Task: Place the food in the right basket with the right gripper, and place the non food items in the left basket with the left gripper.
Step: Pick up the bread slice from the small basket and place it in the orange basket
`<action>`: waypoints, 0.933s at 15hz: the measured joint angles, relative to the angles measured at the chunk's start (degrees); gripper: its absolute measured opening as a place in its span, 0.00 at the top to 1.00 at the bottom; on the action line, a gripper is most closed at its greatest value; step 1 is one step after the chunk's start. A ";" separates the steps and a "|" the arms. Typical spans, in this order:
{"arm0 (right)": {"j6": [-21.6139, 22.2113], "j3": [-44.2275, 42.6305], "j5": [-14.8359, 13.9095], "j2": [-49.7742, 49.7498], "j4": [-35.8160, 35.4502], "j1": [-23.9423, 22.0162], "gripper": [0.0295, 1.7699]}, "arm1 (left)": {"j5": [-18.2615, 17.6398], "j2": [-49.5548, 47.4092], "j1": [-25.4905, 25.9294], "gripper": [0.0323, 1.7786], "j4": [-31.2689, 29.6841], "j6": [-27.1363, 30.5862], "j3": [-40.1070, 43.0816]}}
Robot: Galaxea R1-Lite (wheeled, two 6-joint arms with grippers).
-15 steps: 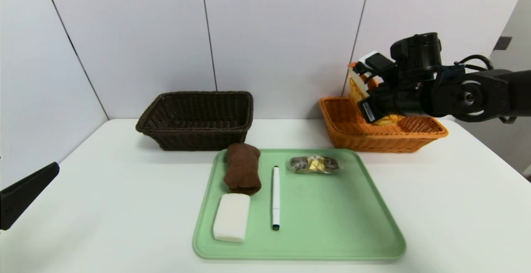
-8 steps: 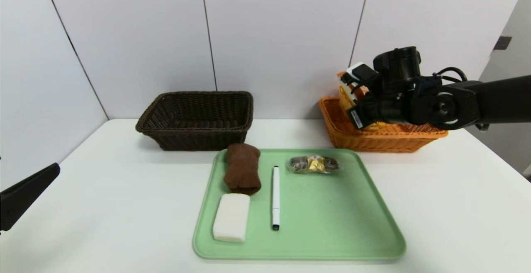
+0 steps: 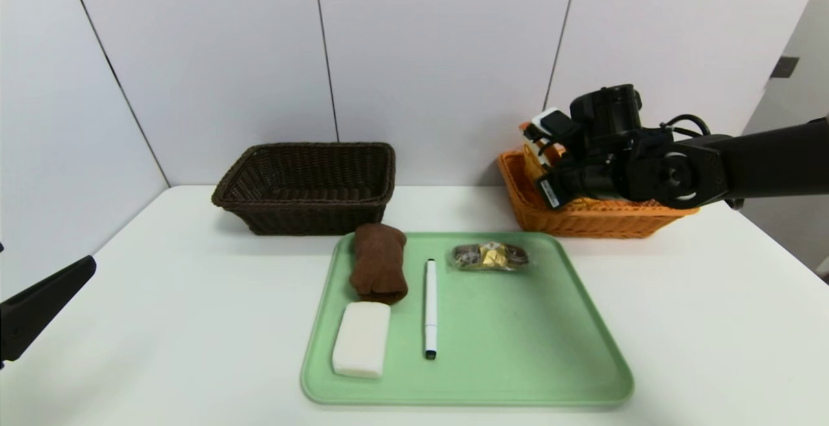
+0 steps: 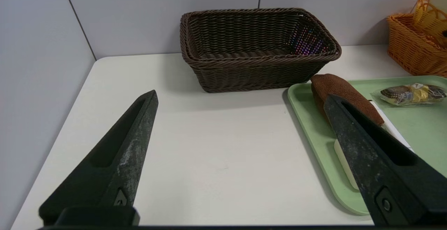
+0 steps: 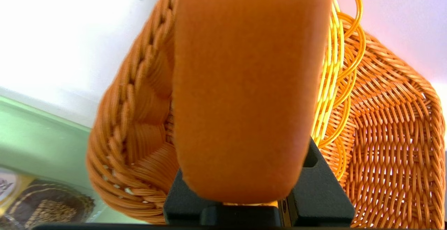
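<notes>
My right gripper releases the bread slice [image 3: 534, 158] and its wicker dish now, since both reach down inside the orange basket's rim [image 3: 509, 168].
My right gripper [image 3: 543, 149] hangs over the near left end of the orange right basket [image 3: 602, 217], shut on the bread slice [image 5: 244, 83] together with its small yellow wicker dish [image 5: 336, 58]. The bread's orange-brown crust fills the right wrist view. The wrapped snack [image 3: 490, 256] lies at the back of the green tray [image 3: 518, 355]. The brown cloth [image 3: 379, 261], white block [image 3: 361, 347] and marker pen [image 3: 431, 306] lie on the tray's left half. The dark left basket [image 3: 304, 186] stands behind them. My left gripper [image 4: 241, 97] is open, parked high at the table's left edge.
The white table [image 3: 194, 322] ends at a wall right behind both baskets and at a side panel on the left. Bare tabletop lies between my left gripper and the tray.
My right arm has come down and to the left with the bread and dish, from above the orange basket to just over its left end. The left arm has stayed put.
</notes>
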 joint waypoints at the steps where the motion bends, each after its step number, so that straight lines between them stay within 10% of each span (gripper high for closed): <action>1: -0.02 0.00 -0.15 0.22 0.00 0.00 0.78 | 0.00 0.00 0.00 0.05 -0.02 0.00 0.09; 14: -0.52 0.39 0.46 -1.99 -3.39 0.09 0.22 | -0.01 0.00 0.00 0.05 -0.05 -0.05 0.15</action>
